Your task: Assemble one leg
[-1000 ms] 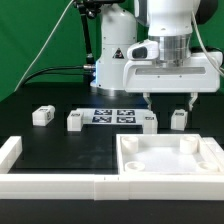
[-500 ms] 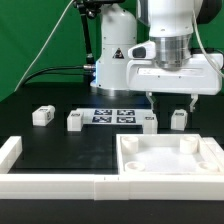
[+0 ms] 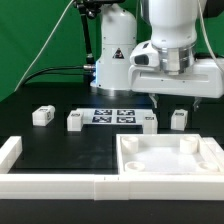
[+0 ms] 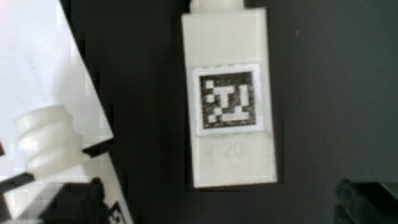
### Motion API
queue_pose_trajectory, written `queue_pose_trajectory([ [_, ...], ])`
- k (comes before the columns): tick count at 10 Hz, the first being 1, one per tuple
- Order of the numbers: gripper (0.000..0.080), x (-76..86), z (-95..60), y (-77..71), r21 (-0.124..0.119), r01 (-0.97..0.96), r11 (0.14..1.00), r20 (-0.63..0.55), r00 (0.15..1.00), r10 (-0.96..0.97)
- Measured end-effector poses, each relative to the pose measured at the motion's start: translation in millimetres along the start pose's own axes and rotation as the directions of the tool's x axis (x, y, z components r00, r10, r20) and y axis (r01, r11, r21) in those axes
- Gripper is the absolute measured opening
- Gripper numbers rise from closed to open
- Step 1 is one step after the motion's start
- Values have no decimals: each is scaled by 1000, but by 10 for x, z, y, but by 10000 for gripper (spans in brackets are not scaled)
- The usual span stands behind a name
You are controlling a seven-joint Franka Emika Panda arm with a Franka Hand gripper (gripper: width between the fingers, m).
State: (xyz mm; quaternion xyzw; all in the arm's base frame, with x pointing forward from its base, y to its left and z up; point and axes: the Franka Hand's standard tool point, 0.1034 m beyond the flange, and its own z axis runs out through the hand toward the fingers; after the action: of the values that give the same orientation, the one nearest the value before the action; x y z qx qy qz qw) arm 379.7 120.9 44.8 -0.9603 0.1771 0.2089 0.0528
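The robot's open fingers are short of the lower end of the white leg [image 3: 179, 120], so the gripper needs to move about 2 cm down and about 2 cm toward the leg's narrow, round-tipped end before it closes on the leg.
Four alike white legs stand in a row on the black table: one [image 3: 42, 116] at the exterior view's left, one [image 3: 75, 121] beside it, one [image 3: 149, 122] and one [image 3: 179, 119] at the right. My gripper [image 3: 176, 103] hangs open and empty just above the two right legs. In the wrist view a leg [image 4: 231, 100] with its black-and-white tag lies between and ahead of the open gripper [image 4: 214, 203]. Dark fingertips [image 4: 366, 197] show at the frame's edge, apart from it. The ribbed threaded end of another leg [image 4: 43, 137] shows beside it.
The marker board [image 3: 112, 116] lies between the two leg pairs. The large white square tray-like piece [image 3: 130, 160] with corner sockets lies in front at the right. A white L-shaped rail [image 3: 12, 150] runs along the front left.
The hand has tilted and shifted slightly toward the exterior view's right above the right legs. The legs have not moved.
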Motion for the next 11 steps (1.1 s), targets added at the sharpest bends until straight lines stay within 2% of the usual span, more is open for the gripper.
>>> queue_pose_trajectory([
  [2,648,-6,22,-3,-11,13,1000,182,983,-11],
  [4,648,-29,67,12,-25,12,1000,373,928,-2],
  [5,648,11,100,-5,-23,10,1000,385,923,-1],
  [11,648,-95,321,-41,-43,29,999,393,919,-9],
])
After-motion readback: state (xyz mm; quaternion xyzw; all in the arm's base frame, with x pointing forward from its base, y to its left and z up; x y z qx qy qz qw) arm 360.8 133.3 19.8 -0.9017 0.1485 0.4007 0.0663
